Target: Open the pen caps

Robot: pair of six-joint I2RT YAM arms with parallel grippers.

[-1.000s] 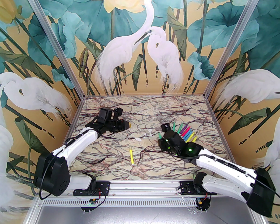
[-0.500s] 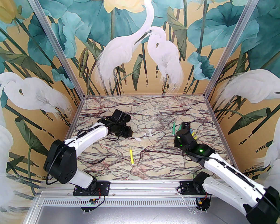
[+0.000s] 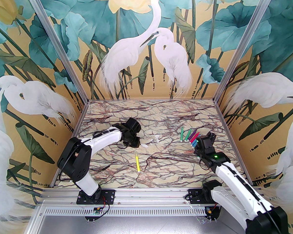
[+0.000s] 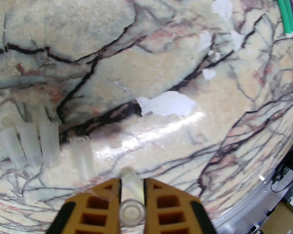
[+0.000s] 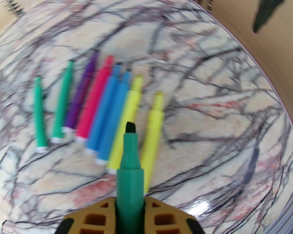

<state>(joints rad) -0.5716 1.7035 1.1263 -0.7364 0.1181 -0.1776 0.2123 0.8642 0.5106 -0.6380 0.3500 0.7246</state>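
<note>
The green pen crosses above the yellow pens, so the robot needs to lower it onto the marble beside those pens before its right gripper opens.
In the left wrist view my left gripper is shut on a clear pen cap, low over the marble. Several more pen caps lie side by side just to its left. From above, the left gripper sits left of centre. My right gripper is shut on a green pen whose dark tip is bare. It hovers over a row of uncapped pens in green, purple, pink, blue and yellow. From above, the right gripper stands at the right end of that row. A yellow pen lies alone in the middle with a clear cap on its far end.
White chipped patches mark the marble table between the two arms. Patterned walls close the table on three sides, and a metal rail runs along the near edge by the arm bases.
The left arm has swung right and nearer. The right arm has carried the green pen rightward, from the row's left end to its right end, uncovering most of the row.
</note>
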